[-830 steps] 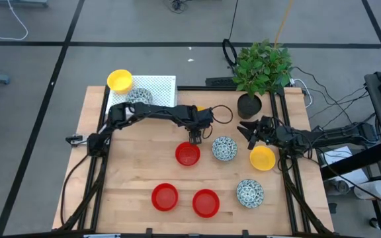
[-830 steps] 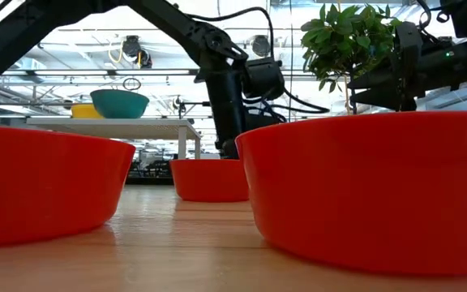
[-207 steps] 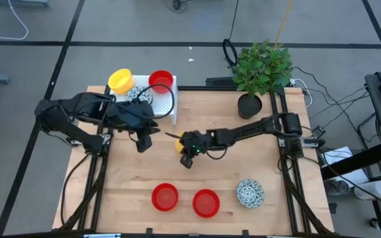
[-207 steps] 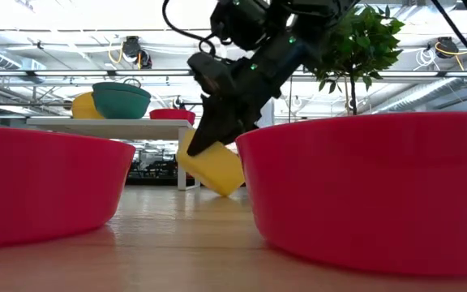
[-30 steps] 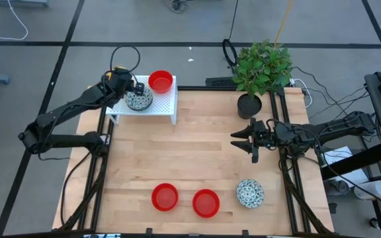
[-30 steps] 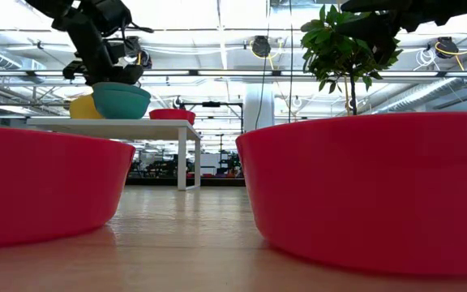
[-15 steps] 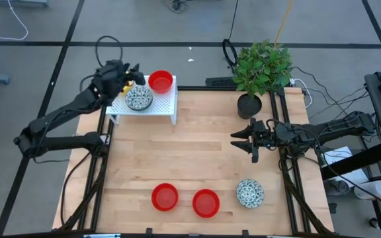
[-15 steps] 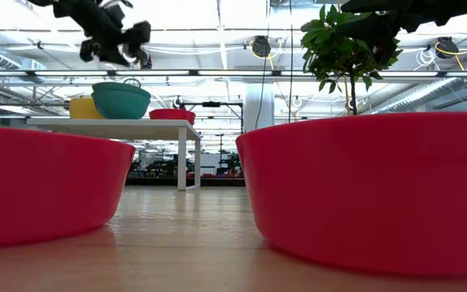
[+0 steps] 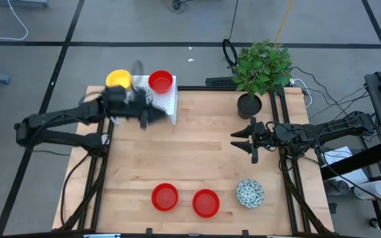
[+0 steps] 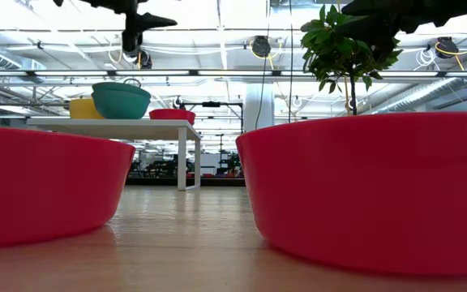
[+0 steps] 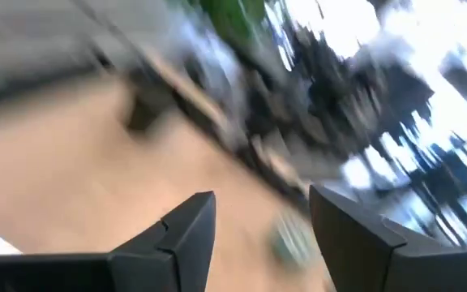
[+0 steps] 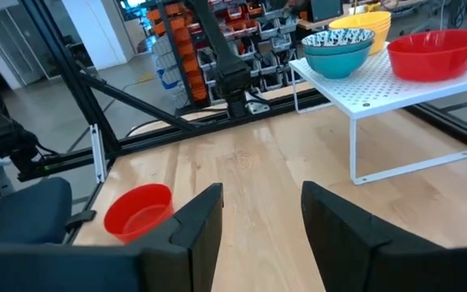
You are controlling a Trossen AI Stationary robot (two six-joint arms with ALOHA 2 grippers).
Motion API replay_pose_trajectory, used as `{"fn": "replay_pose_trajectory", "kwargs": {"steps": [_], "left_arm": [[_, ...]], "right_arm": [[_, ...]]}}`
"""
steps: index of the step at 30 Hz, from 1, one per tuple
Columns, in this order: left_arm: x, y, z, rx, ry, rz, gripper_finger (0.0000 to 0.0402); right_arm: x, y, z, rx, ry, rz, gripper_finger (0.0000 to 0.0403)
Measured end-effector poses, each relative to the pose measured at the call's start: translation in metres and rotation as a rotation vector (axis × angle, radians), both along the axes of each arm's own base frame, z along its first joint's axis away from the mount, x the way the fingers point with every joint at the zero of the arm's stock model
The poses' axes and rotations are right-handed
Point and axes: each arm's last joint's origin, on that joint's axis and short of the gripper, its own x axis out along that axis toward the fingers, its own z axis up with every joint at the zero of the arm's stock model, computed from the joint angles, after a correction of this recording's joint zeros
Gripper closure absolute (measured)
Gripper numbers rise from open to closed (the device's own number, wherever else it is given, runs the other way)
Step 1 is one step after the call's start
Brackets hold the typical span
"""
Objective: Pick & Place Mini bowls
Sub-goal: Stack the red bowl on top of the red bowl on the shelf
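I will next grab a red bowl by its rim (image 9: pixel 165 186) with my left gripper, to place another mini bowl on the white rack (image 9: pixel 169 99).
A yellow bowl (image 9: pixel 118 79) and a red bowl (image 9: pixel 161 81) stand on the white perforated rack (image 9: pixel 169 99) at the table's far left. A speckled bowl (image 12: pixel 336 45) sits there between them, mostly hidden under my left arm in the high view. Two red bowls (image 9: pixel 165 197) (image 9: pixel 206 203) and a speckled bowl (image 9: pixel 250 192) rest on the table near its near edge. My left gripper (image 9: pixel 152 115) is blurred, open and empty, in the air over the rack's right side. My right gripper (image 9: pixel 243 140) hovers open at mid-right, pointing toward the table's left.
A potted plant (image 9: pixel 260 69) in a black pot (image 9: pixel 249 104) stands at the far right, just beyond my right gripper. Bare wood (image 9: pixel 197 158) lies between the rack and the near bowls. In the low view two red bowls (image 10: pixel 47 182) (image 10: pixel 363 186) fill the foreground.
My left gripper has risen off the bowls on the rack's far-left corner and swung fast toward the table's right and near side; it now hangs over the rack's right side. The yellow bowl, covered by it before, shows on the rack.
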Motion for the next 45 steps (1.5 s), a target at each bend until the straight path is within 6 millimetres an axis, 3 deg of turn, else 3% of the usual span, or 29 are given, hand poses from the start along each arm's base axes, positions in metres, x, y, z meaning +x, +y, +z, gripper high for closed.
{"fn": "replay_pose_trajectory", "kwargs": {"steps": [7,13,18,23,28,35,40,45], "left_arm": [[0.022,-0.074,-0.034,-0.069,0.271,-0.373,0.0201],[0.015,-0.128,-0.072,-0.028,0.611,-0.604,0.0202],[0.017,-0.171,-0.089,0.189,0.605,-0.829,0.0202],[0.026,-0.201,-0.114,0.309,0.622,-0.875,0.0202],[0.032,-0.208,-0.139,0.242,0.776,-0.733,0.0202],[0.039,-0.2,-0.144,0.216,0.799,-0.467,0.0202],[0.041,-0.199,-0.149,0.231,0.817,-0.425,0.0202],[0.045,-0.202,-0.167,0.237,0.887,-0.419,0.0202]], "right_arm": [[0.0,0.0,0.0,-0.014,0.0,-0.002,0.0248],[0.0,0.0,0.0,-0.014,0.0,-0.003,0.0248],[0.0,0.0,0.0,-0.003,0.0,-0.005,0.0248],[0.0,0.0,0.0,-0.001,0.0,-0.005,0.0248],[0.0,0.0,0.0,0.054,-0.003,-0.014,0.0248],[0.0,0.0,0.0,0.076,-0.005,-0.017,0.0248],[0.0,0.0,0.0,0.076,-0.005,-0.017,0.0248],[0.0,0.0,0.0,0.076,-0.004,-0.016,0.0248]]}}
